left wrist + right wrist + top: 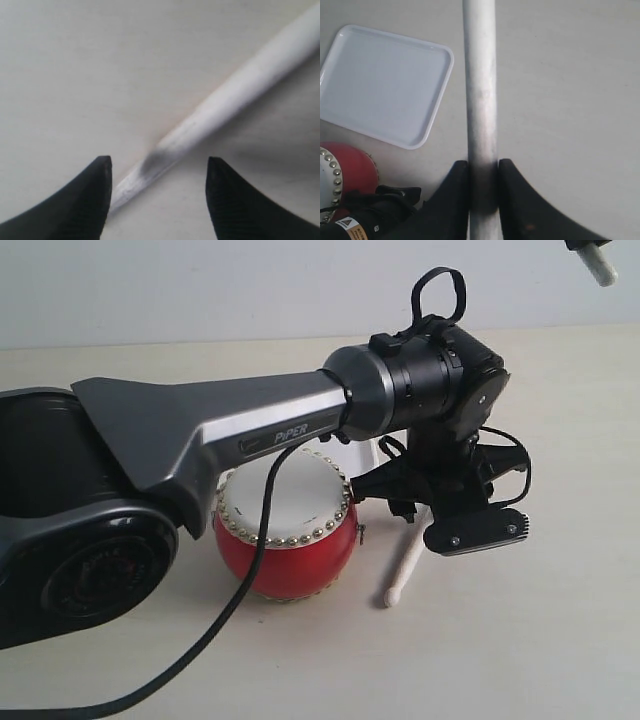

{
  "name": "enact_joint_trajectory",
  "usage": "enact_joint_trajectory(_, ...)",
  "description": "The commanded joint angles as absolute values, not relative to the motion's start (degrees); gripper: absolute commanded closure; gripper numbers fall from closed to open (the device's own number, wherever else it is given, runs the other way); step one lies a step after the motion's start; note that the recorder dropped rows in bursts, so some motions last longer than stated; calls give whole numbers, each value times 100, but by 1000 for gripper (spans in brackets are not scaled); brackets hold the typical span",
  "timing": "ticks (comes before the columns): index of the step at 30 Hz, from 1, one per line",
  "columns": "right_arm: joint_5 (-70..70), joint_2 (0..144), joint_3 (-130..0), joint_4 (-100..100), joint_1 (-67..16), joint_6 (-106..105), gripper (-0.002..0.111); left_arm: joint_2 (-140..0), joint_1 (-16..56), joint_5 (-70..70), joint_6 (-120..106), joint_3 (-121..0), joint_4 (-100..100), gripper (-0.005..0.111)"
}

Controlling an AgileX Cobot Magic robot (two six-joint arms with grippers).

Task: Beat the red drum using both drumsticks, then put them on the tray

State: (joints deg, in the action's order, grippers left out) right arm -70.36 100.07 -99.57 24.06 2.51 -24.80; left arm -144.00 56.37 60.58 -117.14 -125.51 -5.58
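The drumstick has a plain handle end (pixel 142 176) and a knobbed end. My left gripper should grab it by the plain end next, to beat the red drum with the knobbed one.
The red drum (pixel 290 545) stands on the table with its cream skin up, partly behind my left arm (pixel 250 430). One drumstick (pixel 405 568) lies on the table just right of the drum. My left gripper (pixel 159 167) hangs over it, open, with the stick (pixel 235 92) running slantwise between its fingers, nearer one of them. My right gripper (pixel 483 167) is shut on the other drumstick (pixel 480 90), high above the table. That stick's end (pixel 603 270) shows at the exterior view's top right. The white tray (pixel 385 82) lies empty beyond the drum (pixel 350 167).
My left arm and its black cable (pixel 240 580) stretch across the front of the exterior view and cover part of the drum and most of the tray. Bare pale tabletop (pixel 520 640) spreads to the right of the lying stick.
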Motion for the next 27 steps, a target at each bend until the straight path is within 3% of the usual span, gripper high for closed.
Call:
enact_joint_trajectory(1,-6996,10020,-9927,2394,262,-2545,108,-14360,5599,6142,-11668,-12544,-491,52)
enact_joint_trajectory(27,-6996,10020,-9927,2394,262,-2545,108,-14527,5426,5639,-11841,-12544,-374,52)
